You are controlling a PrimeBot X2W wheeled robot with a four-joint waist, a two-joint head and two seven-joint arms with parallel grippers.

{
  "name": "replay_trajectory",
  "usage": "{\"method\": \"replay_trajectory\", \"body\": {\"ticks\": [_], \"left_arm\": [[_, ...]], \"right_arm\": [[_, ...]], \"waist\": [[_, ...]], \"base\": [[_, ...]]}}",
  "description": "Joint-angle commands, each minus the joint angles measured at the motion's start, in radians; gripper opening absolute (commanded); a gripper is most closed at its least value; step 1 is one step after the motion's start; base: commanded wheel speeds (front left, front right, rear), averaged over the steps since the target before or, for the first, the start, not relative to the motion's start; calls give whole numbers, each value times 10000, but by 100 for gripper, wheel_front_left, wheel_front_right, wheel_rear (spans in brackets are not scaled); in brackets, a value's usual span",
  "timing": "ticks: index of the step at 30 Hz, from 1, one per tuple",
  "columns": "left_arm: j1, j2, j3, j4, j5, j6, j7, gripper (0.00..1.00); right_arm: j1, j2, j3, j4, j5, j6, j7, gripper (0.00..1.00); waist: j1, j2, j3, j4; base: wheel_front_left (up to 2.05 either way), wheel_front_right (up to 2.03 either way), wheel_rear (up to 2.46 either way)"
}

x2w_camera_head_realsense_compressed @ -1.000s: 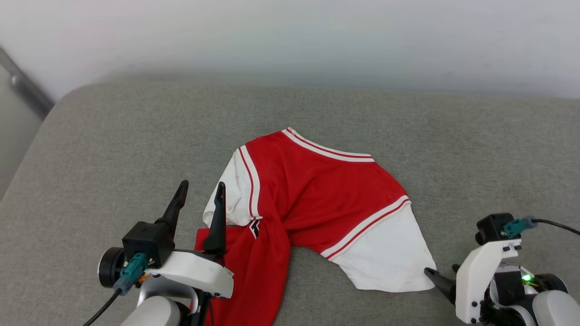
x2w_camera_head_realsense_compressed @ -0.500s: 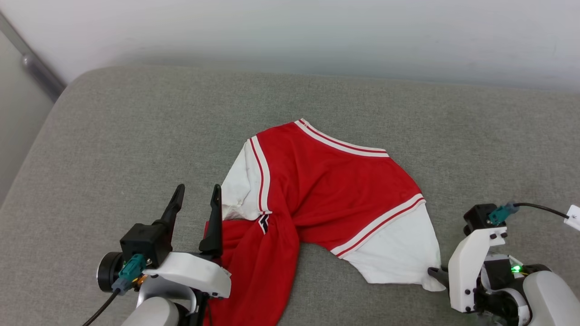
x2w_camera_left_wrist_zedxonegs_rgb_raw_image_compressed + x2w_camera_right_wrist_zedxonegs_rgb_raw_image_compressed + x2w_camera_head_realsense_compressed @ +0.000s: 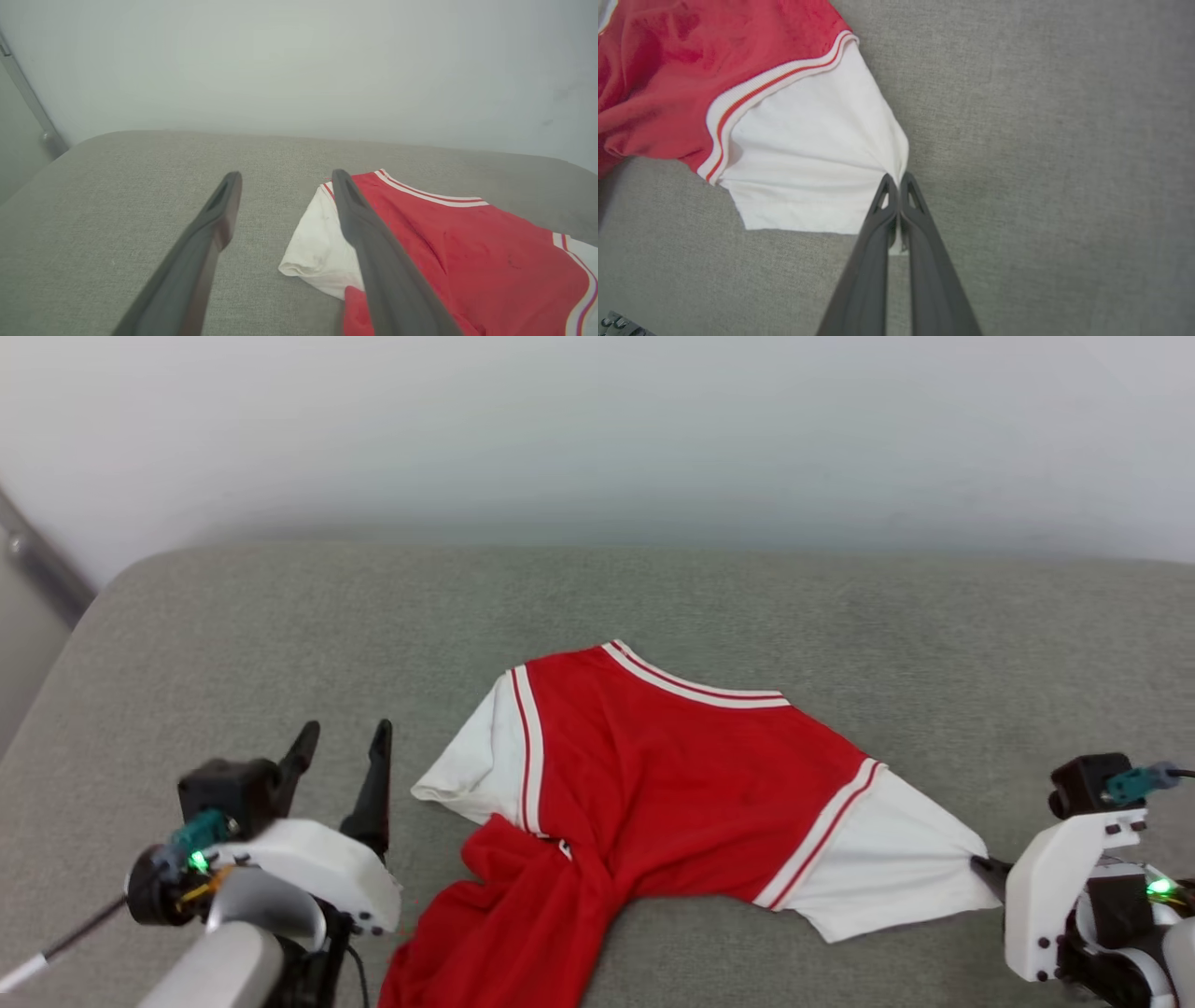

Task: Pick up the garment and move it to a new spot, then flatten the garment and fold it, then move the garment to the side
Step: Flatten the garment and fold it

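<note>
My left gripper should next pick up the garment by its white sleeve hem [image 3: 428, 791], because that hem curls up while the garment's red body [image 3: 521, 913] lies slack and bunched.
The garment [image 3: 672, 784], a red shirt with white sleeves and striped trim, lies crumpled on the grey cushion [image 3: 233, 644]; its lettering is hidden. My right gripper [image 3: 980, 866] is shut on the corner of the white right sleeve [image 3: 808, 154], the cloth bunched between the fingertips [image 3: 896, 182]. My left gripper [image 3: 341, 747] stands open just left of the other white sleeve [image 3: 471, 770], apart from it. In the left wrist view the garment [image 3: 467, 252] lies to the right of the open fingers [image 3: 219, 205], whose right finger overlaps the sleeve [image 3: 317, 242].
The grey cushion [image 3: 1041, 140] runs back to a pale wall [image 3: 597, 429]. Its rounded left edge drops off near a metal bar [image 3: 37, 569]. Bare cushion lies behind and on both sides of the garment.
My right gripper shut on the white sleeve's corner and drew it to the right, stretching the sleeve. The left gripper moved left, off the garment. The camera shifted too.
</note>
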Motion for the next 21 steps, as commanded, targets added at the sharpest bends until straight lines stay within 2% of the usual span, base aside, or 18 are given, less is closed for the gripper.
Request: {"method": "replay_trajectory", "body": {"ticks": [1,7,12,13,14,15,21], "left_arm": [[-331,236,40,74,-167,-215,388,100],[-1630,1045,-366,534,-651,-1242,2641,100],[-2834,1395,-892,1110,-1040,-2161,4694,100],[-3030,1428,-1015,1265,-1168,-2349,5109,100],[-3555,1436,-1309,1727,-1417,-2928,5976,100],[-3693,1406,-1409,1947,-1492,-3115,6222,100],[-4239,1159,-1923,3255,-1787,-3701,7389,100]], "right_arm": [[192,-181,-174,-127,-158,-8,-3,0],[189,-239,-566,-468,-258,-8,115,0],[-163,-43,-503,-748,-193,-8,110,0],[-223,-5,-453,-782,-200,-8,86,0],[-451,109,-346,-874,-176,-8,49,0],[-503,151,-302,-901,-191,-8,-5,0],[-701,305,-119,-859,-160,-8,-179,0]], "waist": [[0,0,-179,-282],[0,0,71,-796],[0,0,692,-1204],[0,0,812,-1273],[0,0,1187,-1481],[0,0,1297,-1545],[0,0,1777,-1848]], "base": [[0,0,0],[0,0,0],[0,0,0],[0,0,0],[0,0,0],[0,0,0],[0,0,0]]}}
